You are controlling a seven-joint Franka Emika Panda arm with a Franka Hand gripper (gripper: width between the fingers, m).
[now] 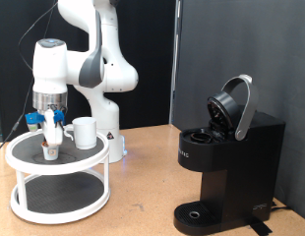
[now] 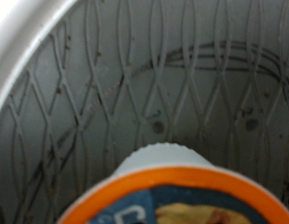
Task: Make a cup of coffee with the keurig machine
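My fingers reach down beside the small coffee pod (image 1: 51, 150) (image 2: 172, 191) on the stand's top level, so it is now time for my gripper to close on the pod.
My gripper (image 1: 51, 141) reaches down onto the top tier of the white two-tier stand (image 1: 25, 157) at the exterior view's left. A small coffee pod (image 1: 51, 150) sits right at its fingertips. In the wrist view the pod (image 2: 172, 191) fills the lower middle, white-sided with an orange rim, over the stand's grey mesh; no fingers show there. The white cup (image 1: 85, 132) stands on the same tier, just to the right of the gripper. The black keurig machine (image 1: 226, 162) stands at the right with its lid (image 1: 234, 105) raised and its drip tray (image 1: 198, 214) bare.
The robot's white base (image 1: 111, 133) rises behind the stand. The stand's lower tier (image 1: 59, 197) holds nothing that I can see. Bare wooden table (image 1: 143, 187) lies between the stand and the machine. A dark wall is behind the machine.
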